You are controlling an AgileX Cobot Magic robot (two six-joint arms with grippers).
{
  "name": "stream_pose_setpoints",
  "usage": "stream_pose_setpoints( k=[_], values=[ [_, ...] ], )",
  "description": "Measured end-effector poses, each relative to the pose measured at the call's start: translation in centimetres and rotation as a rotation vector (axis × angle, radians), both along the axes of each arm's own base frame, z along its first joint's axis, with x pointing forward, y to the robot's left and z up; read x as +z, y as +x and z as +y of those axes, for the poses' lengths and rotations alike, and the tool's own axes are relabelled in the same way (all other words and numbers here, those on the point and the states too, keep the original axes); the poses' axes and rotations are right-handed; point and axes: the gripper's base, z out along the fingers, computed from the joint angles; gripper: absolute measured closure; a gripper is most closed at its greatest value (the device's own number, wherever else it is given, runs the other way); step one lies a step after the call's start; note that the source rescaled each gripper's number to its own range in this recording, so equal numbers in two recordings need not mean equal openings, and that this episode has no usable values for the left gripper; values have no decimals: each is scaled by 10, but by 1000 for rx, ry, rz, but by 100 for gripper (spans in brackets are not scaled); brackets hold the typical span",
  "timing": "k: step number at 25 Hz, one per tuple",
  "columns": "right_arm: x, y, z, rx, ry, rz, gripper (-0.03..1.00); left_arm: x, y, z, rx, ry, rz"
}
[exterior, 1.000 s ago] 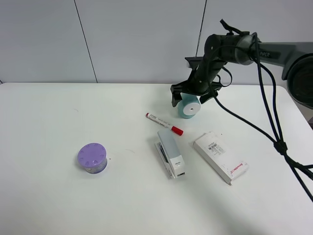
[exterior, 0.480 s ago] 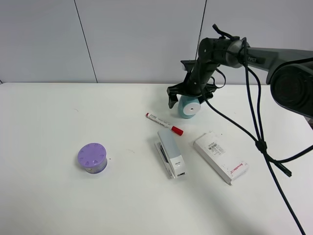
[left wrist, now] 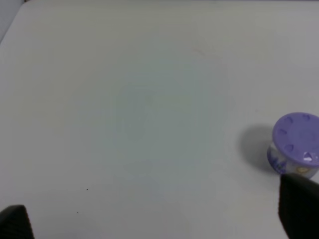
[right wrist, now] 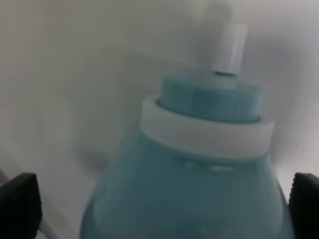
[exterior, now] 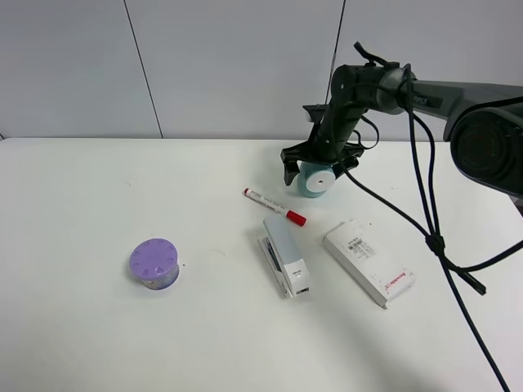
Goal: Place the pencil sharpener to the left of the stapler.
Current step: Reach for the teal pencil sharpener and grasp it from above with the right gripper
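Next, my right gripper grips the pencil sharpener by its wide teal body (exterior: 306, 181) to set the pencil sharpener beside the stapler (exterior: 285, 256).
The teal pencil sharpener (exterior: 316, 178) lies at the back of the table, its white round face toward the front; up close its teal body (right wrist: 189, 184) and white knob (right wrist: 228, 46) fill the right wrist view. My right gripper (exterior: 319, 167) is open and straddles it, one finger on each side, with dark fingertips (right wrist: 17, 206) at the frame's edges. The white stapler (exterior: 285, 256) with a grey-blue top lies nearer the front. My left gripper (left wrist: 157, 216) is open over bare table; its arm is out of the high view.
A red-capped marker (exterior: 274, 206) lies between the sharpener and the stapler. A flat white box (exterior: 368, 262) sits right of the stapler. The purple round container (exterior: 154, 263) stands far left, and shows as the purple container (left wrist: 296, 143) in the left wrist view.
My right arm has shifted a little left and settled closer around the sharpener. The sharpener and everything else stayed put.
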Motion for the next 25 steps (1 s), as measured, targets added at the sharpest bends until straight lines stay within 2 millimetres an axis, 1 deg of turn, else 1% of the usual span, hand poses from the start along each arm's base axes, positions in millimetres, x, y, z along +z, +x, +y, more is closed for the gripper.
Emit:
stream_pose_setpoints(
  k=[9, 15, 17, 18, 19, 20, 22, 23, 24, 25],
  values=[
    [-13, 2, 0, 0, -11, 1, 0, 0, 0, 0, 0, 1, 0],
    [-13, 3, 0, -1, -11, -4, 0, 0, 0, 0, 0, 1, 0],
    [-13, 3, 0, -1, -10, -6, 3, 0, 0, 0, 0, 1, 0],
    [-13, 3, 0, -2, -9, -8, 9, 0, 0, 0, 0, 1, 0],
    [-13, 4, 0, -2, -9, -11, 17, 0, 0, 0, 0, 1, 0],
    [-12, 4, 0, -3, -7, -15, 31, 0, 0, 0, 0, 1, 0],
    [-12, 4, 0, -5, -3, -20, 62, 0, 0, 0, 0, 1, 0],
    [-12, 4, 0, -5, -3, -20, 86, 0, 0, 0, 0, 1, 0],
    [-13, 4, 0, -4, -4, -19, 96, 0, 0, 0, 0, 1, 0],
    [-13, 4, 0, -5, -3, -19, 96, 0, 0, 0, 0, 1, 0]
  ],
)
